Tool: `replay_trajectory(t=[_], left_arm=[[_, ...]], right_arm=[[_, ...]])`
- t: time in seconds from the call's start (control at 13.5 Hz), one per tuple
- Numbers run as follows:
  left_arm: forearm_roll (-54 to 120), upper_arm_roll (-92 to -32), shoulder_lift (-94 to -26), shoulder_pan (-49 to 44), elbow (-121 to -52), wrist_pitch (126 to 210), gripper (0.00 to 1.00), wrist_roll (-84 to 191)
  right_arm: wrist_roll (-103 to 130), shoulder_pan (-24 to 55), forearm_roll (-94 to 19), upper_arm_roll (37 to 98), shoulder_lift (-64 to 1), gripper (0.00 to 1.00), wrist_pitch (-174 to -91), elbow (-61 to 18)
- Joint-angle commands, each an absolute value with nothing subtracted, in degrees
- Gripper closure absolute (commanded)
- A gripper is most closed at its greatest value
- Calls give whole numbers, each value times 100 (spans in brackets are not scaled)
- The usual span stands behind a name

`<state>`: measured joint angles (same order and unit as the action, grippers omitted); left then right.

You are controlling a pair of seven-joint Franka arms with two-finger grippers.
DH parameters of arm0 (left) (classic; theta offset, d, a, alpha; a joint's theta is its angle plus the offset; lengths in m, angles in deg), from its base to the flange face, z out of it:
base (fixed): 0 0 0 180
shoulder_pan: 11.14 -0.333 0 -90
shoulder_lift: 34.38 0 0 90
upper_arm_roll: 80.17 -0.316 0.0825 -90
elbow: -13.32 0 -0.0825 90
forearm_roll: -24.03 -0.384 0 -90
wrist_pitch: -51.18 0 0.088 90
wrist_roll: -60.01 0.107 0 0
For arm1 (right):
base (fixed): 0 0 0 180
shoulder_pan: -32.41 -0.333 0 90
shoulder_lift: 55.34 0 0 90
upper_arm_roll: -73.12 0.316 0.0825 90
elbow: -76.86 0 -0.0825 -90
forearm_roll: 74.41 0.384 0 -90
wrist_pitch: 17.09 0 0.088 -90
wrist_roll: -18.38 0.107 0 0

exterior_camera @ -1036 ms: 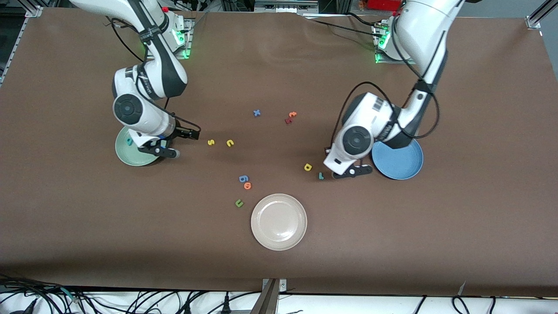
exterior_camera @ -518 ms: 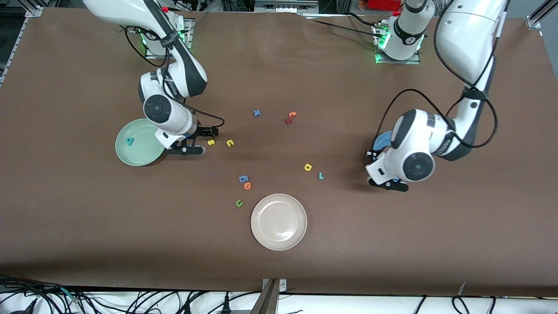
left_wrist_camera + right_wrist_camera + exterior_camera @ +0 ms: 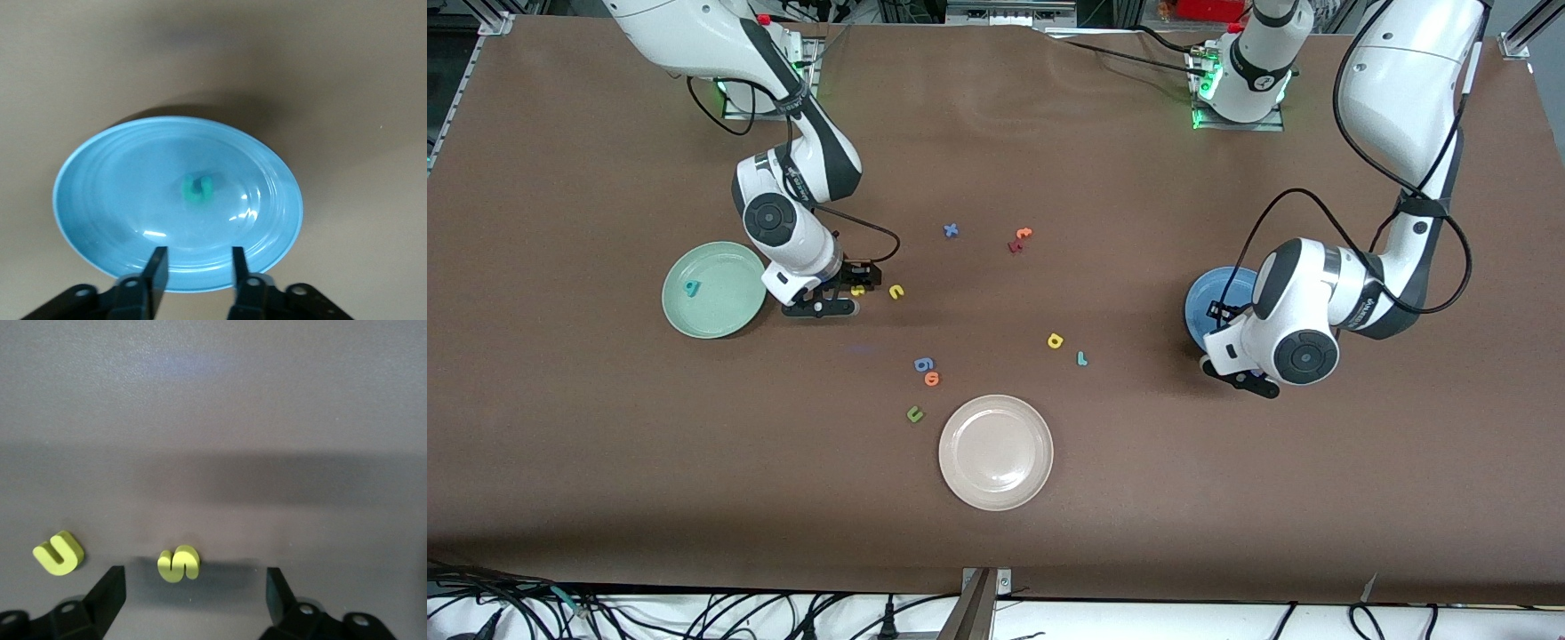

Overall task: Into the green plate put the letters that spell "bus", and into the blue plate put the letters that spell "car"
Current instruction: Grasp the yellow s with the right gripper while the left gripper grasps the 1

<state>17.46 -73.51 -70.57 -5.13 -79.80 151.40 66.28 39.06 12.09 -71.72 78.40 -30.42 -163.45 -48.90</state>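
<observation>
I need to close my right gripper on the yellow s (image 3: pixel 856 290) (image 3: pixel 178 565) now, because its fingertips are low over the table, right beside the yellow s.
The yellow s (image 3: pixel 857 290) (image 3: pixel 179 563) lies on the table between the fingers of my open right gripper (image 3: pixel 850 290) (image 3: pixel 193 593), untouched. The yellow u (image 3: pixel 896 291) (image 3: pixel 59 553) lies just beside it, toward the left arm's end. The green plate (image 3: pixel 725 318) holds the teal b (image 3: pixel 691 286). My left gripper (image 3: pixel 1230 348) (image 3: pixel 195 267) hangs over the rim of the blue plate (image 3: pixel 1214 298) (image 3: pixel 100 200), jaws apart and holding nothing. The teal c (image 3: pixel 199 189) lies in that plate. The yellow a (image 3: pixel 1056 340) and teal r (image 3: pixel 1081 358) lie on the table mid-way.
A beige-white plate (image 3: pixel 996 452) sits nearest the front camera. Nearby lie a green u (image 3: pixel 914 413), an orange o (image 3: pixel 932 379) and a blue 6-like piece (image 3: pixel 923 364). A blue x (image 3: pixel 951 230) and red and orange letters (image 3: pixel 1019 238) lie toward the bases.
My right gripper left the green plate and came down around the yellow s. My left arm swung from beside the teal r to over the blue plate, and its jaws parted.
</observation>
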Motion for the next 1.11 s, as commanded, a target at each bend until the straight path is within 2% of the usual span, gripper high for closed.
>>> replay_trajectory(t=[0.0, 0.15, 0.37, 0.67, 0.89, 1.04], left_arm=[[1655, -7332, -7042, -481, -7896, 15059, 0, 6739], [2039, -7314, -7068, -411, -7818, 15094, 0, 6242], [2771, -7306, -7226, -174, -7484, 15348, 0, 5598], [3273, -7306, -7287, 168, -7501, 16594, 0, 4720], [3247, -7314, -7577, 493, -7509, 17605, 0, 3859], [3194, -7323, -7709, 678, -7509, 18010, 0, 3296]], right_arm=[[3903, 1219, -7265, 7848, -2959, 8, -16642, -4979], [3904, 1219, -7265, 7848, -2950, 14, -16651, -4979], [3895, 1219, -7265, 7848, -2942, 33, -16651, -4979], [3895, 1219, -7265, 7848, -2942, 50, -16651, -4970], [3886, 1219, -7265, 7848, -2942, 73, -16651, -4970], [3886, 1220, -7265, 7848, -2942, 81, -16642, -4970]])
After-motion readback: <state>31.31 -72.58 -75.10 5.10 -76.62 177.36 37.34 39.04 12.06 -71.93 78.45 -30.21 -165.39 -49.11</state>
